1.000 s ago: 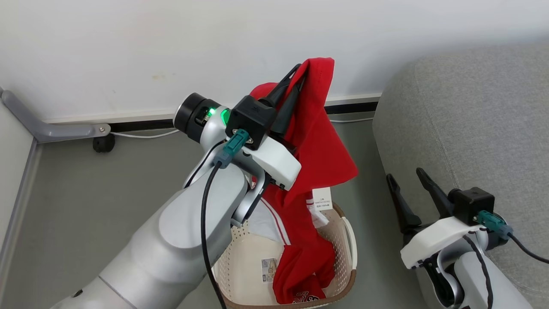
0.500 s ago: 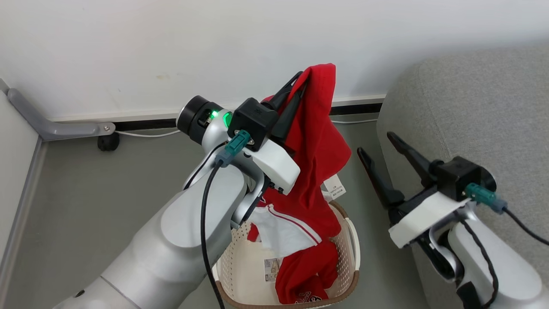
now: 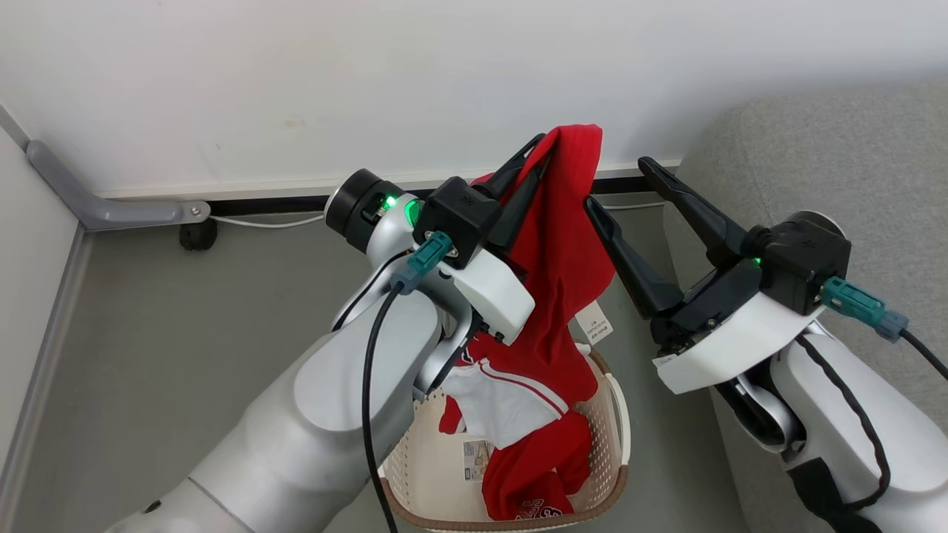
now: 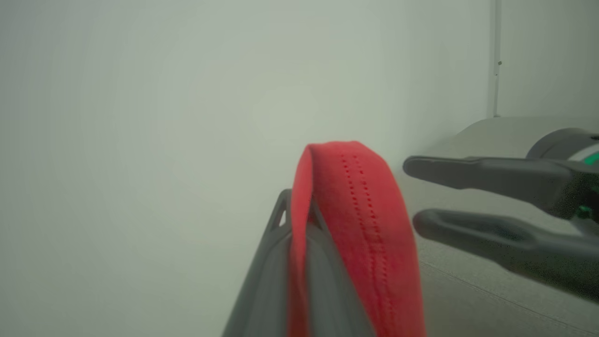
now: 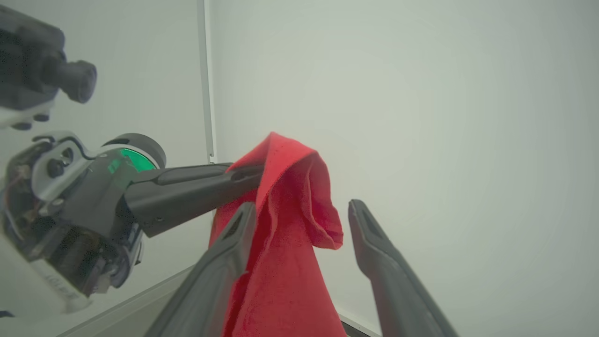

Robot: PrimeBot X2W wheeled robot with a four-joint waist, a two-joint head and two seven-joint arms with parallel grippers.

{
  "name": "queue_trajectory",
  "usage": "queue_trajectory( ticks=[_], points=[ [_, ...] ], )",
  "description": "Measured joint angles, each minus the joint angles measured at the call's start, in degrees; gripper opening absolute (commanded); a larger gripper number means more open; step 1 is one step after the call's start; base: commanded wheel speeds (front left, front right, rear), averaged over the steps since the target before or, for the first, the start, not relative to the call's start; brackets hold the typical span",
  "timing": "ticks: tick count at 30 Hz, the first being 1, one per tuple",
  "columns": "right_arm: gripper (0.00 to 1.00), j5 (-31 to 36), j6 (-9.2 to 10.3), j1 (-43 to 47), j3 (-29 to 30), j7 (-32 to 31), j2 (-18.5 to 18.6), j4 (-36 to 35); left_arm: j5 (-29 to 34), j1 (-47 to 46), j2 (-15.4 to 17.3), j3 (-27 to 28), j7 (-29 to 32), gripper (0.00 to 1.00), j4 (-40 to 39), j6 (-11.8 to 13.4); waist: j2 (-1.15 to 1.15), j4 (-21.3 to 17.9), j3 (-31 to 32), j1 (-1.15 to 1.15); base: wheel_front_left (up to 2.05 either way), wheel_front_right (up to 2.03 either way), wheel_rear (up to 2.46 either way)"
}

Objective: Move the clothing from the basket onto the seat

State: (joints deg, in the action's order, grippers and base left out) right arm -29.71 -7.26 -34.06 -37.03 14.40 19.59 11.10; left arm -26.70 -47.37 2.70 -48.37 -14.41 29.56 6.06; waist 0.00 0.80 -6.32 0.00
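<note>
The right gripper grabs the red garment by a lower fold near the white tag next and moves it from the basket onto the seat [image 3: 852, 163].
My left gripper [image 3: 546, 142] is shut on the top fold of a bright red garment [image 3: 563, 252] and holds it high over the basket [image 3: 616, 414]. The garment's white-trimmed lower part [image 3: 503, 396] still hangs into the basket. More red clothing with printed lettering [image 3: 533, 503] lies on the basket floor. My right gripper [image 3: 618, 183] is open, with its fingertips just to the right of the held fold. In the right wrist view the red fold [image 5: 290, 187] shows between my open fingers [image 5: 234, 234]. The grey seat [image 3: 852, 163] is at the right.
A white wall [image 3: 370, 74] with a dark baseboard and a white cable [image 3: 259, 220] runs behind. A grey metal leg with a black caster [image 3: 194, 235] stands at the back left. The floor [image 3: 185, 333] is grey. A white tag [image 3: 595, 322] dangles from the garment.
My right gripper has risen from low beside the seat and swung left, up to the held fold. The left gripper has kept its grip and dipped a little with the garment.
</note>
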Motion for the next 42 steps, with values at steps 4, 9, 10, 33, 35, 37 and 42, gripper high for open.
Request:
queue_trajectory(
  ticks=[4, 9, 10, 33, 35, 37, 42],
  points=[
    [1.00, 0.18, 0.00, 0.23, 0.00, 0.00, -0.92, -4.76, 0.31, 0.00, -0.13, -0.30, 0.00, 0.00, 0.01, -0.02, 0.00, 0.03, -0.35, 0.00, 0.00, 0.00, 0.00],
    [1.00, 0.48, 0.00, 1.66, -2.89, 0.00, -1.10, -2.08, 0.41, 0.01, -0.27, -0.70, 0.00, 0.00, 0.11, -0.03, 0.00, -0.01, -0.51, 0.00, 0.00, 0.00, 0.00],
    [1.00, 0.41, 0.00, 1.84, -3.79, 0.00, -1.16, -0.88, 0.41, 0.01, -0.29, -0.74, 0.00, 0.00, 0.14, -0.03, 0.00, -0.01, -0.51, 0.00, 0.00, 0.00, 0.00],
    [1.00, -2.83, -0.02, -3.46, -17.20, 0.00, -10.74, 31.18, -0.81, 0.06, -0.41, -3.78, 0.00, 0.00, -1.90, 0.41, 0.00, 1.95, -0.18, 0.00, 0.00, 0.00, 0.00],
    [0.77, -2.54, -0.02, -3.60, -16.74, -0.01, -11.34, 32.64, -1.12, 0.10, -0.40, -4.08, 0.00, 0.00, -2.07, 0.60, 0.00, 2.07, -0.26, 0.00, 0.00, 0.00, 0.00],
    [0.35, -2.45, -0.02, -3.64, -16.49, -0.01, -12.01, 32.97, -1.13, 0.13, -0.40, -4.33, 0.00, 0.00, -2.12, 0.64, 0.00, 2.12, -0.35, 0.00, 0.00, 0.00, 0.00],
    [0.00, -2.44, -0.04, -4.22, -15.23, 0.00, -12.52, 32.65, -1.56, 0.13, -0.38, -4.60, 0.00, 0.00, -2.22, 1.08, 0.00, 2.12, -0.48, 0.00, 0.00, 0.00, 0.00]
  ],
)
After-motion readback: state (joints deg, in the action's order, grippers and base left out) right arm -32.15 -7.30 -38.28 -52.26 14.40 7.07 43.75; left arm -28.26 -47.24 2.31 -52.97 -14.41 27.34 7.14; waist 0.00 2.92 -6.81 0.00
